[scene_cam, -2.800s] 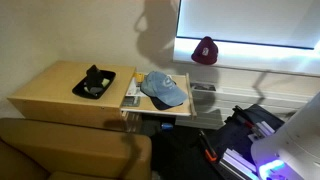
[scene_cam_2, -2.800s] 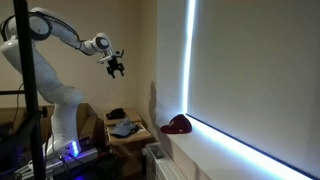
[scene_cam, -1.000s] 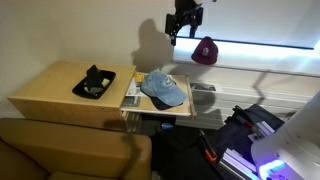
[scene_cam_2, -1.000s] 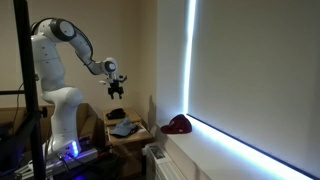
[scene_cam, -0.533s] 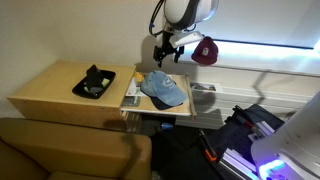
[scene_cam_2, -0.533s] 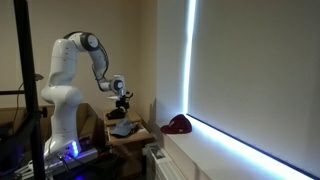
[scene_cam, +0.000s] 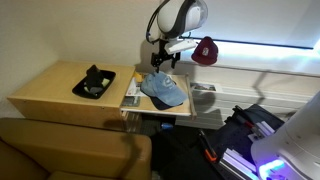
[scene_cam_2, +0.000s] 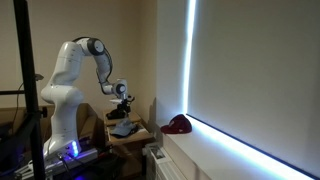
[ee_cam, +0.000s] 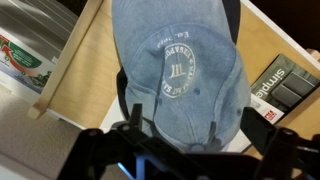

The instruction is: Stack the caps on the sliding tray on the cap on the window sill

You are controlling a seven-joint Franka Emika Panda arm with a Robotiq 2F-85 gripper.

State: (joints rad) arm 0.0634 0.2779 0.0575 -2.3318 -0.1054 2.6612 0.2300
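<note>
My gripper will next grab the blue cap's crown at its white logo, so the blue cap's bottom side stays free to stack over the maroon cap (scene_cam: 205, 50).
A blue cap (scene_cam: 165, 90) with a round white logo lies on the wooden sliding tray (scene_cam: 133, 103). It also shows in both other views (scene_cam_2: 124, 128) (ee_cam: 180, 75). Something dark (ee_cam: 124, 95) shows from under its edges. A maroon cap (scene_cam: 205, 50) sits on the window sill (scene_cam_2: 215, 140); it shows in both exterior views (scene_cam_2: 179, 124). My gripper (scene_cam: 160, 62) hangs just above the blue cap, open and empty. In the wrist view its fingers (ee_cam: 200, 150) straddle the cap's back edge without touching it.
A black item (scene_cam: 94, 82) lies on the wooden table beside the tray. Printed packs lie on the tray to one side of the cap (ee_cam: 25, 60) (ee_cam: 285, 85). A sofa back (scene_cam: 70, 150) fills the front. The lit window blind (scene_cam_2: 250, 70) rises behind the sill.
My arm has come down from high near the wall to just above the blue cap on the tray. The caps have not moved.
</note>
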